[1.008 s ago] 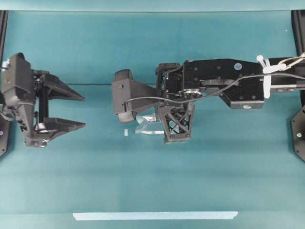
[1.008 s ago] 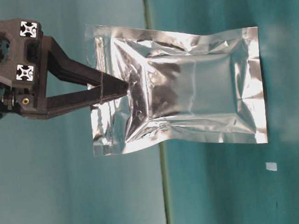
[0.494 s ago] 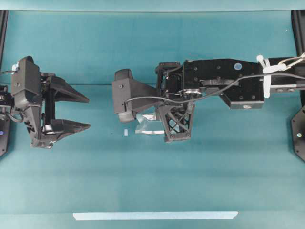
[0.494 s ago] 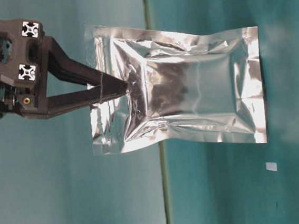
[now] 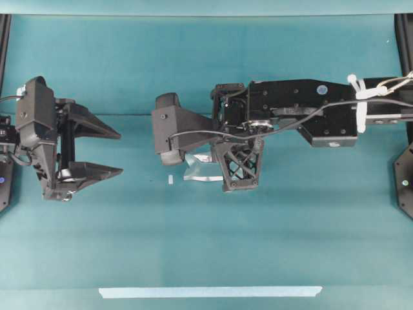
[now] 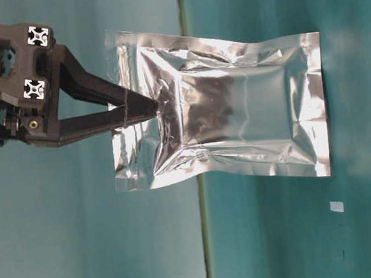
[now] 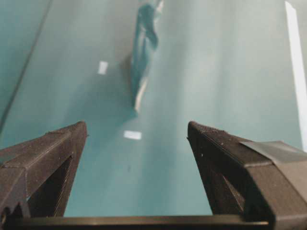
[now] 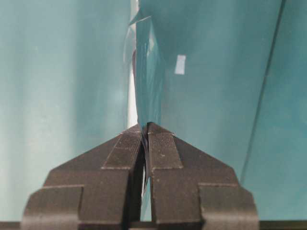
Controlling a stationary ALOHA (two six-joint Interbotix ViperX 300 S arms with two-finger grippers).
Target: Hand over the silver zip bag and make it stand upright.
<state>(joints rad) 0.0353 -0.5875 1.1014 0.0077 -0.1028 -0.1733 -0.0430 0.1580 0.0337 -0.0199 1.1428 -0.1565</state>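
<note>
The right gripper's fingers already cover the bag's zip end, so the left gripper should next grab the silver zip bag by its loose long side edge.
The silver zip bag is a crinkled foil pouch with a darker centre panel. It hangs edge-down, and its far short edge is level with the table. My right gripper is shut on the bag's zip-end edge. The right wrist view shows its jaws pinching the thin foil. In the overhead view only a sliver of the bag shows under the right arm. My left gripper is open and empty, well to the left of the bag. The left wrist view shows the bag edge-on ahead of it.
A small white scrap lies on the teal table between the left gripper and the bag, and shows in the table-level view. A pale tape strip runs along the front edge.
The left gripper has shifted a little to the right, toward the bag, and then stopped. The right gripper and the bag have stayed put.
</note>
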